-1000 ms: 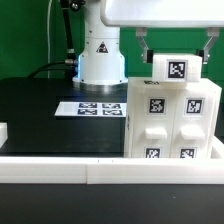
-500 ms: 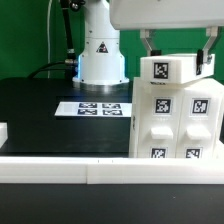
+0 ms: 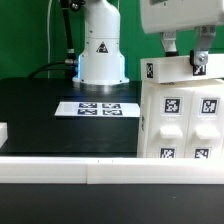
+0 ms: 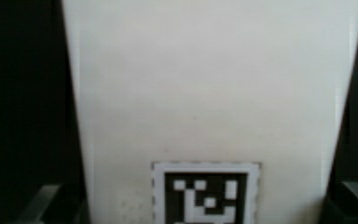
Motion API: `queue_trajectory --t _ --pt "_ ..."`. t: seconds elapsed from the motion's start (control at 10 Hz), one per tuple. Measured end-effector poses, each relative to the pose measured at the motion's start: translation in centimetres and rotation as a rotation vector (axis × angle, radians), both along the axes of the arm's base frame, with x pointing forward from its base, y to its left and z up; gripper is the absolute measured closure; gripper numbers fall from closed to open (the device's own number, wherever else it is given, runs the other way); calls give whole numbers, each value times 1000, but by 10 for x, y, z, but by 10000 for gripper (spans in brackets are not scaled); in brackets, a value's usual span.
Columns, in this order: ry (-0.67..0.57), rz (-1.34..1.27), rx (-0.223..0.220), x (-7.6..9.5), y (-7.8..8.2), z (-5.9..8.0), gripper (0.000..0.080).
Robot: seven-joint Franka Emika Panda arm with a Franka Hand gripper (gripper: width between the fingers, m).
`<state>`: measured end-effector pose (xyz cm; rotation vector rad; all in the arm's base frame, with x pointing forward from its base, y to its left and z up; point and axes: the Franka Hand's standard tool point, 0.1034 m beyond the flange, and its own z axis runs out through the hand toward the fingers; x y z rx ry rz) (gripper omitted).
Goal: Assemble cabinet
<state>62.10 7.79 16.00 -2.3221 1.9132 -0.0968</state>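
Note:
My gripper should open next, since the tagged top part lies on the upper end of the cabinet, above its front panels, in the exterior view.
The cabinet [image 3: 185,120] is a large white box with black-and-white tags on its front panels. It stands at the exterior view's right, partly cut off by the frame edge. My gripper [image 3: 185,56] comes down from above and is shut on the cabinet's tagged top part, one finger [image 3: 170,45] on each side. In the wrist view the cabinet's white face [image 4: 211,90] fills the picture, with a tag [image 4: 208,195] between my two fingers [image 4: 43,205]. My gripper [image 4: 208,208] straddles that part.
The marker board [image 3: 98,108] lies flat on the black table [image 3: 40,115] in the middle. The robot's white base [image 3: 100,50] stands behind it. A white rail [image 3: 60,170] runs along the front edge. A small white block [image 3: 3,130] sits at the far left.
My gripper has moved toward the exterior view's right, and the cabinet has shifted right with it. The marker board has not moved.

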Motion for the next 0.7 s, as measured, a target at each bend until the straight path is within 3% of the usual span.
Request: queue_trajectory --t 0.4,0.7 --pt "32 -479 84 -1 2 0 240" --pt "48 -632 153 1 3 1 240"
